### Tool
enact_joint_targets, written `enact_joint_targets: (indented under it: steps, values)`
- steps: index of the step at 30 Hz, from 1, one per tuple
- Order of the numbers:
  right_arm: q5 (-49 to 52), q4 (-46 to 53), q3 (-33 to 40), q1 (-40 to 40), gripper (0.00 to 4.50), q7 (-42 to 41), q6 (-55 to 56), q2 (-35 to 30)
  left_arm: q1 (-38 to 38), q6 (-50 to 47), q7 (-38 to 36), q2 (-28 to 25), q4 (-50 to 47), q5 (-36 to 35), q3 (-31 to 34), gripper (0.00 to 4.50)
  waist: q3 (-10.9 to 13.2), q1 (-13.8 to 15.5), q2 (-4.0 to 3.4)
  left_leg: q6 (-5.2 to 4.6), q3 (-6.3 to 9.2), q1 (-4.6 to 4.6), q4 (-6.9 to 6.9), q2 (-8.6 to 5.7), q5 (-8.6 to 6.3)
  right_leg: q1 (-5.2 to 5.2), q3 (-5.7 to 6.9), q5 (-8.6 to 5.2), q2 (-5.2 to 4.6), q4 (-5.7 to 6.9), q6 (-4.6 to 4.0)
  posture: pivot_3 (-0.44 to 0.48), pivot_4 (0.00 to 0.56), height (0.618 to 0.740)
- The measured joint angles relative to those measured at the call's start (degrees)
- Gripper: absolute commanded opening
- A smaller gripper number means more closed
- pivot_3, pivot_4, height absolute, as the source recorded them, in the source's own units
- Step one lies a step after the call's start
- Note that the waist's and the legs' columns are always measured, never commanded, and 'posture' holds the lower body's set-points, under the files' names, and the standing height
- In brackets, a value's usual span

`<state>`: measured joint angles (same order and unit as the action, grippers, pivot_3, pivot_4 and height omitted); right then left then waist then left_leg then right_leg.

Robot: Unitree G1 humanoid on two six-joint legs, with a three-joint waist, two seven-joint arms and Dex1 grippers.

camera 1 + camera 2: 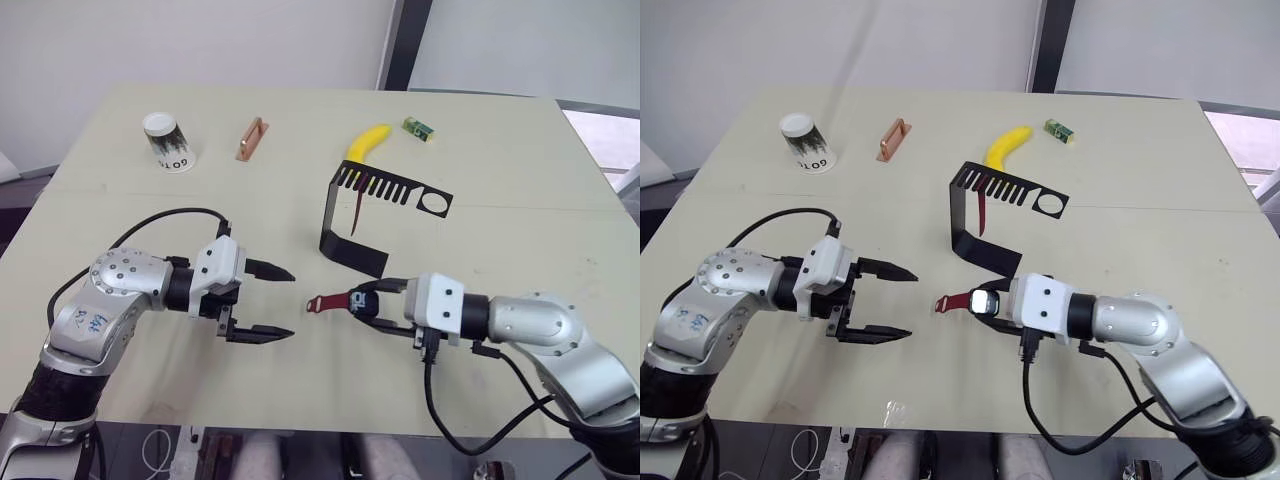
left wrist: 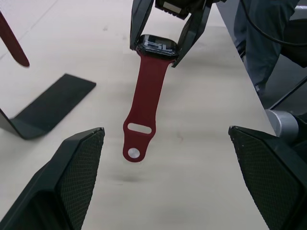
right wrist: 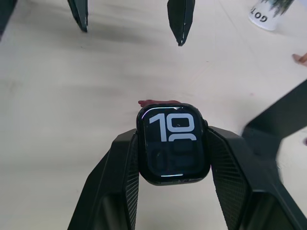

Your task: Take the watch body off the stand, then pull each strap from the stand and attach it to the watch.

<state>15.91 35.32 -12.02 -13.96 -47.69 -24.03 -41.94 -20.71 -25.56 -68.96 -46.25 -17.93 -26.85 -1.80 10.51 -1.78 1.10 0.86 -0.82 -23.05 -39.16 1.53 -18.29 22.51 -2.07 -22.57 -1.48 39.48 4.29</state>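
The watch's open slot has to stay free for the second strap, so the robot's left gripper needs to grab the watch by the case's sides (image 1: pixel 359 301) next to the fixed strap.
My right gripper (image 1: pixel 363 300) is shut on the watch body (image 3: pixel 173 143), a small black case whose screen shows pale digits. One maroon strap (image 2: pixel 144 96) is fixed to the case and reaches toward my left gripper (image 1: pixel 288 302), which stands open a short way beyond the strap's free end with nothing between its fingers. Behind them the black stand (image 1: pixel 352 250) rests on the table. A second maroon strap (image 1: pixel 357 212) hangs from the stand's slotted top arm.
Along the far side of the pale table (image 1: pixel 120 400) lie an upturned paper cup (image 1: pixel 168 141), a copper-coloured bar (image 1: pixel 252 138), a banana (image 1: pixel 367 142) and a small green block (image 1: pixel 418 127). The table's near edge runs just under both arms.
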Motion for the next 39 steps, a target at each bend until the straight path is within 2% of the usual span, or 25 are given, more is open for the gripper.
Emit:
enact_joint_targets:
  steps: [5, 16, 18, 19, 23, 27, 29, 31, 32, 34, 36, 37, 38, 39]
  values:
    - [-3.3, -4.2, -4.1, 0.9, 1.61, 3.7, -2.3, 4.9, 3.3, 2.7, 0.4, -0.4, 0.2, 0.7, 1.1, 4.48, 0.0, 0.0, 0.01, 0.00, 0.01, 0.00, -0.02, -0.03, 0.00, 0.00, -0.01, 0.00, -0.03, 0.01, 0.00, 0.000, 0.150, 0.740]
    - [-8.1, -7.0, -8.0, 3.4, 1.61, 4.6, -1.7, 5.7, 4.7, 3.0, 0.4, -1.2, 0.1, 0.2, 1.9, 4.48, 0.0, 0.1, 0.01, 0.00, 0.02, 0.00, -0.02, -0.04, 0.00, 0.00, 0.00, 0.00, -0.03, 0.02, 0.00, 0.000, 0.150, 0.740]
    - [-8.8, -7.0, -8.1, 4.2, 2.62, 4.6, -1.8, 5.4, 4.6, 4.6, 0.4, -1.2, 0.4, 0.9, 1.8, 4.50, 0.0, 0.1, 0.01, 0.00, 0.02, 0.00, -0.02, -0.05, 0.00, -0.01, 0.00, 0.00, -0.03, 0.02, 0.00, 0.000, 0.150, 0.740]
    - [-9.4, -7.0, -8.1, 4.4, 2.81, 4.6, -1.8, 5.2, 4.2, 5.6, 0.4, -1.2, 0.8, 1.7, 1.7, 4.50, 0.0, 0.1, 0.02, 0.01, 0.02, 0.00, -0.02, -0.04, 0.00, 0.00, 0.00, 0.00, -0.02, 0.02, 0.00, 0.000, 0.150, 0.740]
    - [-11.4, -7.8, -8.3, 4.1, 4.37, 4.6, 0.6, 4.4, 2.9, 7.0, -0.2, -1.2, 1.2, 2.3, 1.3, 4.50, 0.0, -0.1, 0.01, 0.01, 0.02, 0.01, -0.02, -0.04, 0.00, 0.00, 0.00, 0.00, 0.00, 0.05, 0.00, 0.000, 0.150, 0.740]
    - [-11.2, -8.3, -7.9, 3.9, 4.45, 3.6, 3.3, 4.1, 2.8, 7.0, -0.4, -1.1, 2.4, 2.4, 0.8, 4.50, 0.0, 0.0, 0.01, 0.01, 0.02, 0.01, -0.02, -0.04, 0.00, 0.00, 0.01, 0.00, 0.00, 0.06, 0.00, 0.000, 0.150, 0.740]
    - [-7.7, -7.3, -3.6, 4.3, 4.45, 0.3, 5.6, 1.7, 3.0, 7.3, 0.3, -0.5, 2.9, 2.4, 0.8, 4.50, 0.0, 0.1, 0.01, 0.01, 0.02, 0.01, -0.03, -0.05, 0.00, -0.02, 0.01, 0.00, -0.02, 0.05, 0.00, 0.000, 0.150, 0.740]
    - [-7.2, -7.2, -2.5, 4.5, 4.45, 0.0, 5.7, 1.4, 3.1, 7.3, 0.5, -0.5, 2.9, 2.4, 0.9, 4.50, 0.0, 0.1, 0.01, 0.01, 0.02, 0.01, -0.03, -0.05, 0.00, -0.02, 0.01, 0.00, -0.02, 0.05, 0.00, 0.000, 0.150, 0.740]
    - [-1.4, -5.2, 4.9, 7.9, 4.45, -1.9, 4.0, 0.0, 5.9, 6.7, 3.1, -0.1, 2.5, 2.3, 3.2, 4.50, 0.0, 0.1, 0.02, 0.01, 0.05, 0.01, -0.02, -0.04, 0.00, -0.02, 0.02, 0.00, -0.01, 0.07, 0.00, 0.000, 0.150, 0.740]
    - [-0.1, -4.8, 6.7, 8.9, 4.45, -2.2, 3.4, -0.1, 6.8, 6.7, 3.7, 0.0, 2.5, 2.3, 4.0, 4.50, 0.0, 0.2, 0.02, 0.00, 0.07, 0.01, 0.00, -0.03, 0.00, -0.02, 0.03, 0.00, -0.01, 0.07, 0.00, 0.000, 0.150, 0.740]
    - [8.0, -4.3, 18.7, 14.2, 4.45, -3.0, -0.6, -0.3, 12.6, 4.4, 10.3, 2.4, 1.7, 1.8, 10.6, 4.50, 0.0, 0.1, 0.02, 0.00, 0.08, 0.05, -0.02, -0.02, 0.00, -0.08, 0.02, 0.00, 0.00, 0.06, 0.00, 0.000, 0.150, 0.740]
    - [10.2, -9.3, 26.5, 18.4, 4.45, -4.5, -1.5, -1.5, 16.8, 2.5, 16.6, 6.2, 1.4, 0.4, 17.0, 4.50, -0.1, 0.2, 0.10, -0.03, 0.10, 0.14, -0.01, -0.03, -0.02, -0.20, 0.02, 0.00, 0.00, 0.00, 0.00, 0.000, 0.150, 0.740]
    - [14.2, -14.9, 34.7, 19.0, 4.45, -4.7, -3.5, -0.7, 18.9, 4.2, 22.4, 9.5, 6.9, 0.8, 21.8, 4.50, -0.1, 0.2, 0.02, -0.14, 0.06, 0.68, 0.10, -0.08, -0.08, -0.70, -0.01, 0.00, -0.02, -0.11, 0.00, 0.000, 0.150, 0.740]
    - [15.2, -16.6, 38.6, 19.7, 4.21, -4.1, -3.6, -0.5, 20.2, 4.4, 24.2, 10.1, 9.1, 0.8, 24.1, 4.50, -0.1, 0.1, 0.01, -0.46, 0.06, 0.92, 0.22, -0.04, -0.27, -0.99, 0.00, -0.02, 0.00, -0.48, -0.02, 0.000, 0.150, 0.740]
